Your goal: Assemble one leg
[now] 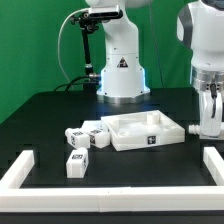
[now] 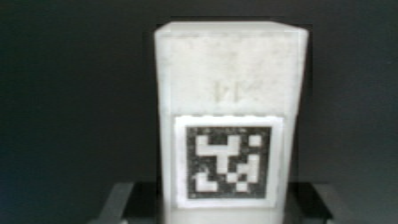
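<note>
The held leg (image 2: 230, 100) sits low on the black table, so it is time for my gripper to open.
In the wrist view a leg (image 2: 228, 100), a white post with a black-and-white tag on its near face, fills the middle. My gripper (image 2: 228, 208) has a dark finger (image 2: 135, 202) pressed on each side of its near end. In the exterior view the gripper (image 1: 207, 126) is low over the black table at the right, just right of the square panel (image 1: 148, 131). The held leg (image 1: 196, 127) shows only as a small white piece beside the fingers. Three more legs lie at the left: two side by side (image 1: 84, 135) (image 1: 101, 138) and one nearer the front (image 1: 77, 161).
A low white border frames the table: left piece (image 1: 20, 170), right piece (image 1: 213, 160), front strip (image 1: 110, 196). A white robot base (image 1: 122, 70) stands at the back behind the panel, in front of a green backdrop.
</note>
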Controlling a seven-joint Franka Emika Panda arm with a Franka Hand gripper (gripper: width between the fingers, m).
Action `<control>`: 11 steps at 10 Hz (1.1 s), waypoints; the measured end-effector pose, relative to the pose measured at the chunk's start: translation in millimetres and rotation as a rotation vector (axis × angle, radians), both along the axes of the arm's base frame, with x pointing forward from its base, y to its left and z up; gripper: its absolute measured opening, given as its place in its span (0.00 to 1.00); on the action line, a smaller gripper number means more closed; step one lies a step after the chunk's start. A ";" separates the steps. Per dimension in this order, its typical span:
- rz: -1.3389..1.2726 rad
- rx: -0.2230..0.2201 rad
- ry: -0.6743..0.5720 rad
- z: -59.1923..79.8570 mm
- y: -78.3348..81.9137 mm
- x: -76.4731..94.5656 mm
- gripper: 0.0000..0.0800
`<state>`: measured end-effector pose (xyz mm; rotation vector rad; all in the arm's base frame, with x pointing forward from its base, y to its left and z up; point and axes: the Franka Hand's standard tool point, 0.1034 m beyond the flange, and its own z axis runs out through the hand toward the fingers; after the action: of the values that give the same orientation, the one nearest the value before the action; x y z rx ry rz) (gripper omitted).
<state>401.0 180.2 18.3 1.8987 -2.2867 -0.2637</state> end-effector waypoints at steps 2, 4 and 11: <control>0.002 0.000 0.000 -0.1 0.0 -0.1 0.36; 0.007 0.001 0.000 -0.1 -0.1 -0.1 0.57; 0.165 0.095 -0.088 58.3 -53.6 17.1 0.81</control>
<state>418.1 126.6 76.6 2.1734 -2.1898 -0.2768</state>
